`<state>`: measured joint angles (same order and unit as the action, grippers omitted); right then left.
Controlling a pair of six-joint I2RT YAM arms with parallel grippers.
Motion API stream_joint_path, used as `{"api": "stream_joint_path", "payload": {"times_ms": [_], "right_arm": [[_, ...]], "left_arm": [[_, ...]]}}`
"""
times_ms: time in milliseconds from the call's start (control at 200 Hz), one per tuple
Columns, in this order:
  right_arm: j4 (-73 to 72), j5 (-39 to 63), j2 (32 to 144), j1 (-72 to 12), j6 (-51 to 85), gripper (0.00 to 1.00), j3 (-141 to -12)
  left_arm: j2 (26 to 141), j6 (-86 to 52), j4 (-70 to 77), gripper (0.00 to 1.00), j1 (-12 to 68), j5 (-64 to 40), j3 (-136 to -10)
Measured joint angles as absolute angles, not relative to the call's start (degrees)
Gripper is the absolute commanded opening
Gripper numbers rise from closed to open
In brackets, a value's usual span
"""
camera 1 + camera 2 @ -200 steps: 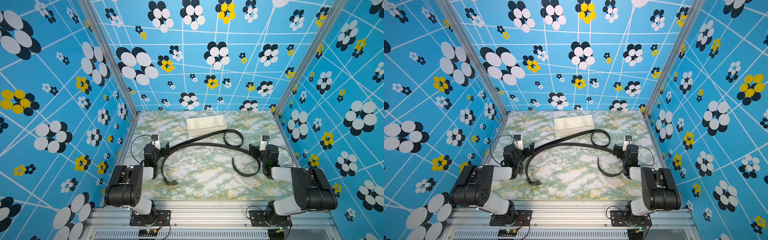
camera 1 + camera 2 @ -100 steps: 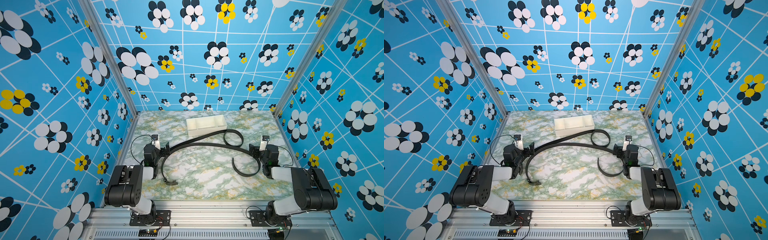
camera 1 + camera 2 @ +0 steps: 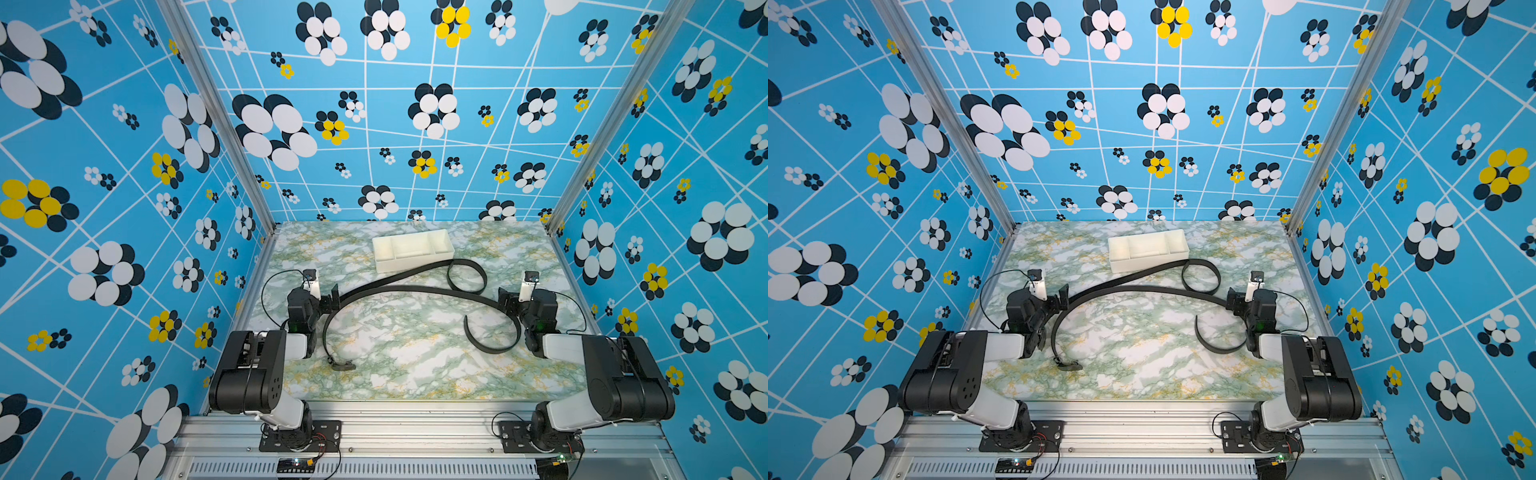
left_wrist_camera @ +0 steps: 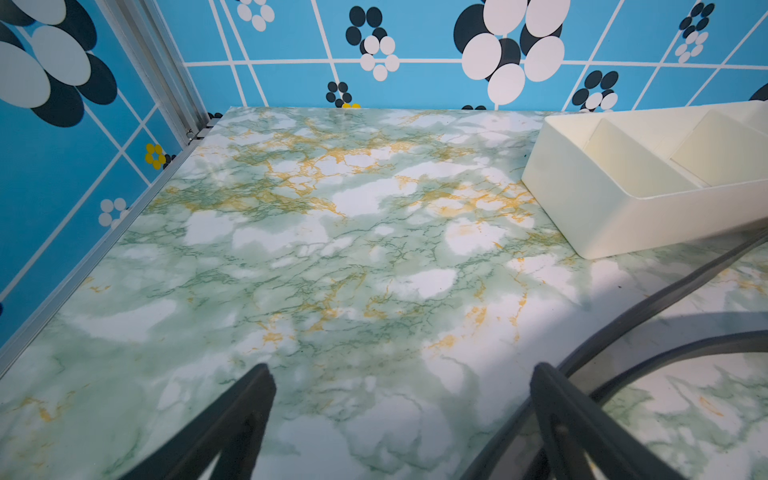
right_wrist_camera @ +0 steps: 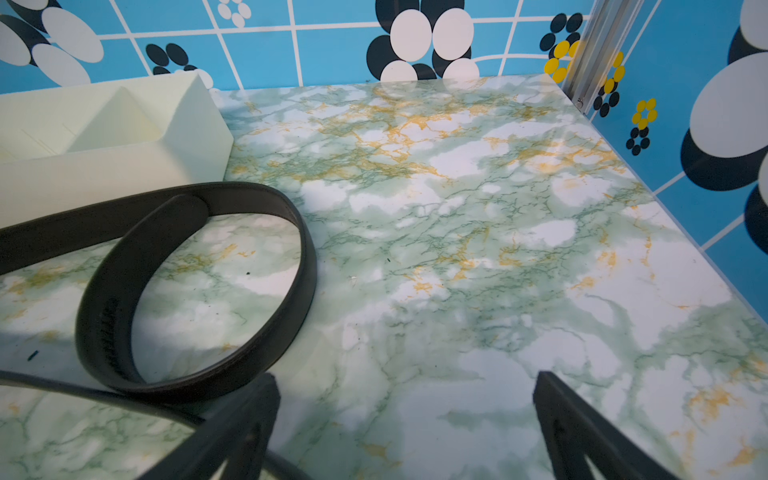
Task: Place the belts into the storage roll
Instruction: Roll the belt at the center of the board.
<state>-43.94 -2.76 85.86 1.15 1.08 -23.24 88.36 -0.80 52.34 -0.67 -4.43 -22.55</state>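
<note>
Next, my right gripper grabs the arcing belt just behind its curled free tip, to coil the belt for the storage roll.
Two black belts lie loose on the marble table. One belt (image 3: 399,277) (image 3: 1133,275) runs along the front of the storage box and ends in a loop (image 5: 301,249) on the right. The other belt (image 3: 415,289) (image 3: 1142,289) arcs from its buckle (image 3: 343,365) near the left arm across to a curl by the right arm. The cream storage box (image 3: 411,262) (image 3: 1146,261) (image 4: 615,224) (image 5: 104,183) stands at the back, its three compartments empty. My left gripper (image 3: 332,296) (image 4: 401,370) and right gripper (image 3: 505,300) (image 5: 405,376) rest low at the sides, both open over bare table, each with a strap beside one finger.
Blue flowered walls and aluminium posts (image 3: 216,112) close the table on three sides. Both arm bases (image 3: 291,432) sit on the front rail. Thin black cables (image 3: 270,291) loop off each wrist. Bare marble surface (image 3: 415,361) lies between the arms.
</note>
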Motion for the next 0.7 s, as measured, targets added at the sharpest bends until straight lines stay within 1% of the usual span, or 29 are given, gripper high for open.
{"api": "stream_joint_path", "payload": {"times_ms": [385, 465, 560, 674, 699], "right_arm": [[-42.78, -3.03, 85.43, 1.15, 1.10, 0.99, -23.49], [-32.16, -3.14, 82.35, 1.15, 1.83, 0.99, -27.27], [-16.38, -2.37, 78.83, 1.15, 4.58, 0.99, -38.54], [-3.05, 3.66, 76.82, 1.21, 9.52, 0.99, -52.05], [-0.14, 5.43, 76.90, 1.19, 10.37, 0.96, -54.78]], "left_arm": [[87.72, -0.91, 51.29, 0.99, -0.67, -3.22, -22.55], [84.18, -1.98, 44.60, 0.99, -0.80, -1.08, -23.38], [80.51, -3.73, 32.05, 1.00, -1.45, -0.34, -29.71], [78.72, -6.22, 20.18, 0.99, -1.65, -1.76, -39.40], [78.37, -6.87, 17.82, 0.99, -1.65, -2.20, -41.08]]}}
